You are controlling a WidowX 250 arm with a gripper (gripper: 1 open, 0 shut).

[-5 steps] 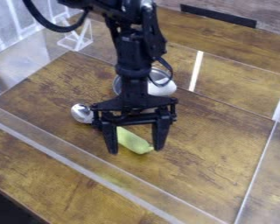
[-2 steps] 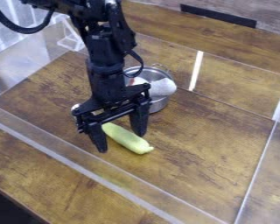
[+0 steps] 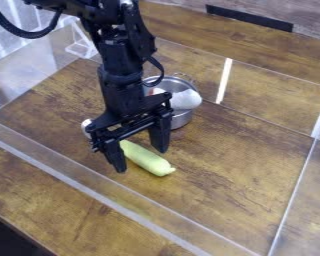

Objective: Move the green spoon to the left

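Note:
My gripper grabs the spoon by its yellow-green handle (image 3: 145, 158) next, to shift the spoon across the wooden table.
The green spoon (image 3: 152, 161) lies flat on the wooden table, a yellow-green strip running from upper left to lower right. My gripper (image 3: 141, 159) points straight down over its middle, open. One finger (image 3: 119, 160) stands on the near-left side of the spoon and the other finger (image 3: 160, 138) on its far-right side, so the jaws straddle it with a gap on both sides. The spoon's upper-left end shows just left of the gripper. I cannot tell whether the fingertips touch the table.
A small silver pot (image 3: 183, 99) stands just behind the gripper. Clear acrylic walls (image 3: 224, 82) fence the wooden table (image 3: 243, 160) at the front, right and back. A white rack (image 3: 80, 42) sits at the far left.
The gripper has shifted left in the picture and rolled about its vertical axis, so its open fingers now straddle the spoon's middle. The spoon has not moved.

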